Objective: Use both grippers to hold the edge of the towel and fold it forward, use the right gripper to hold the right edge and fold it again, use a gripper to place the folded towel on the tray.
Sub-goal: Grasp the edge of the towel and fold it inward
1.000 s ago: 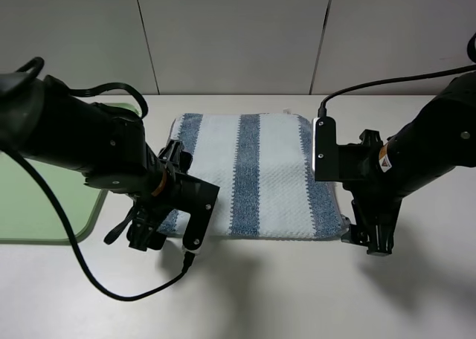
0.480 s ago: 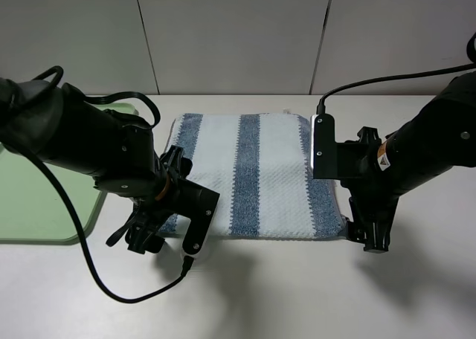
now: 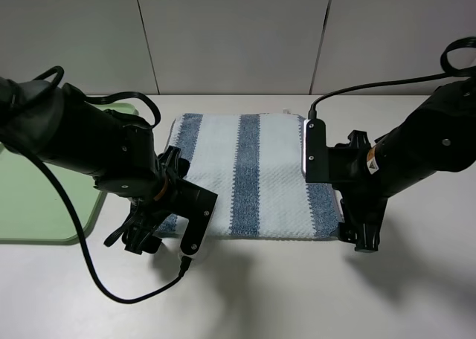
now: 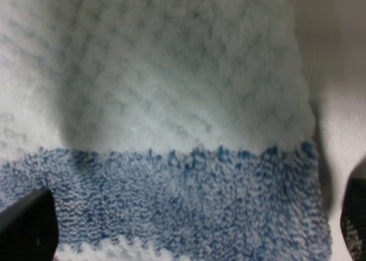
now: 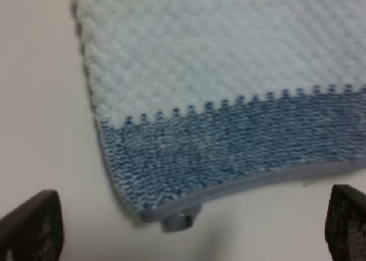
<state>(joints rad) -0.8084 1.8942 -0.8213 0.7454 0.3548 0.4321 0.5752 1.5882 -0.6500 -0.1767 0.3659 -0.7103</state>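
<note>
Both fingers are still too high above the towel's corner, so closing now would miss the towel. My right gripper next needs to move down about 6 cm toward the blue stripe before closing.
The towel (image 3: 249, 175) lies flat in the middle of the table, with blue-grey and white stripes. My left gripper (image 3: 167, 241) is down at its near left corner and open. In the left wrist view (image 4: 189, 221) the dark fingertips (image 4: 26, 229) stand wide apart with the cloth (image 4: 171, 101) between them. My right gripper (image 3: 361, 239) is above the near right corner and open. In the right wrist view (image 5: 189, 224) it straddles the corner of the towel (image 5: 229, 72), whose grey hem (image 5: 257, 178) shows. The light-green tray (image 3: 44, 205) lies at the left, partly hidden by my left arm.
A white table (image 3: 297, 294) with bare surface in front of the towel. A grey panelled wall (image 3: 238, 34) stands behind. Black cables (image 3: 97, 279) loop from the left arm over the table front. A small grey loop (image 5: 180, 221) hangs from the towel's corner.
My right gripper has moved left, closer to the towel's near right corner. My left gripper has hardly moved at the near left corner. The towel has not moved.
</note>
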